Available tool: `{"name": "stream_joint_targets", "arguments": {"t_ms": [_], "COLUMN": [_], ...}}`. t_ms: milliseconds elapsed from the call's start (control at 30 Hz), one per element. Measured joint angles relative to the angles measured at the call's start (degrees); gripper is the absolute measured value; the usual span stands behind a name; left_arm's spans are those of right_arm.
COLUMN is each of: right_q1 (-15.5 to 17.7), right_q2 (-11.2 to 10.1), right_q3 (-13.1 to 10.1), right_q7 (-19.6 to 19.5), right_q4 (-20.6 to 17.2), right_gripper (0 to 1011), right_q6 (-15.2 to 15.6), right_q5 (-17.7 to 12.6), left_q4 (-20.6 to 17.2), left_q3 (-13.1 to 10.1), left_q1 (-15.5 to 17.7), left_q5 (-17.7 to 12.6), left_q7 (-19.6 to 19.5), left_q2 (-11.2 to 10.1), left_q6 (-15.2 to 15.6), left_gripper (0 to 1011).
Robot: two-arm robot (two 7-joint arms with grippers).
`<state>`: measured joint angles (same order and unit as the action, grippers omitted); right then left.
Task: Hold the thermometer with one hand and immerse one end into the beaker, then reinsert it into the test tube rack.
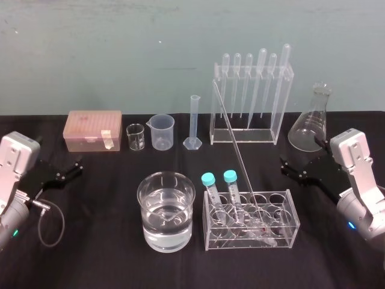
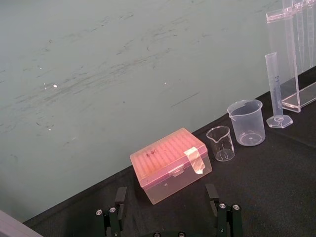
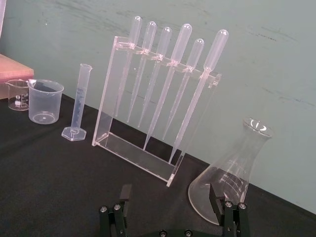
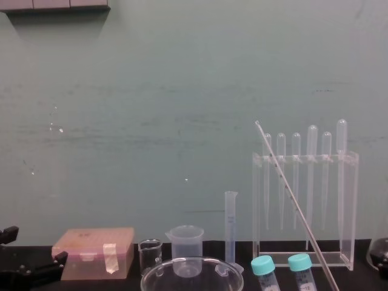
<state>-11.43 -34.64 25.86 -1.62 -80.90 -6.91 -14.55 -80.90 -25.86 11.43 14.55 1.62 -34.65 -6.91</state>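
Blue-capped tubes and the rack crowd the thermometer's lower end. To immerse one end, I next need to grip the thermometer with my right gripper by its bare upper part (image 4: 285,182).
The thermometer (image 1: 237,150), a long thin glass rod, stands slanted in the low clear test tube rack (image 1: 292,208) at front centre right, its top leaning back and left (image 4: 297,206). Two blue-capped tubes (image 1: 208,179) stand in the same rack. The wide glass beaker (image 1: 167,232), part full of clear liquid, stands just left of the rack (image 4: 191,270). My right gripper (image 1: 289,168) hovers open to the right of the rack, with nothing between its fingers (image 3: 170,195). My left gripper (image 1: 71,170) stays open at the far left (image 2: 166,197).
Along the back stand a pink lidded box (image 1: 93,130), a tiny glass beaker (image 1: 136,136), a plastic beaker (image 1: 162,131), a graduated cylinder (image 1: 194,123), a tall acrylic stand of pipettes (image 1: 249,99) and a conical flask (image 1: 313,120). Black cloth lies open between the rows.
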Motion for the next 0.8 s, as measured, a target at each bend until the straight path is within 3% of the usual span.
{"name": "stream_joint_targets", "arguments": {"t_ms": [800], "right_q1": [0.0], "right_q2": [0.0], "right_q3": [0.0], "right_q7": [0.0], "right_q4": [0.0], "right_gripper": [1000], "right_q6": [0.0], "right_q5": [0.0], "left_q4": [0.0], "left_q3": [0.0], "left_q1": [0.0], "left_q5": [0.0], "left_q7": [0.0], "left_q2": [0.0], "left_q6": [0.0], "left_gripper": [1008]}}
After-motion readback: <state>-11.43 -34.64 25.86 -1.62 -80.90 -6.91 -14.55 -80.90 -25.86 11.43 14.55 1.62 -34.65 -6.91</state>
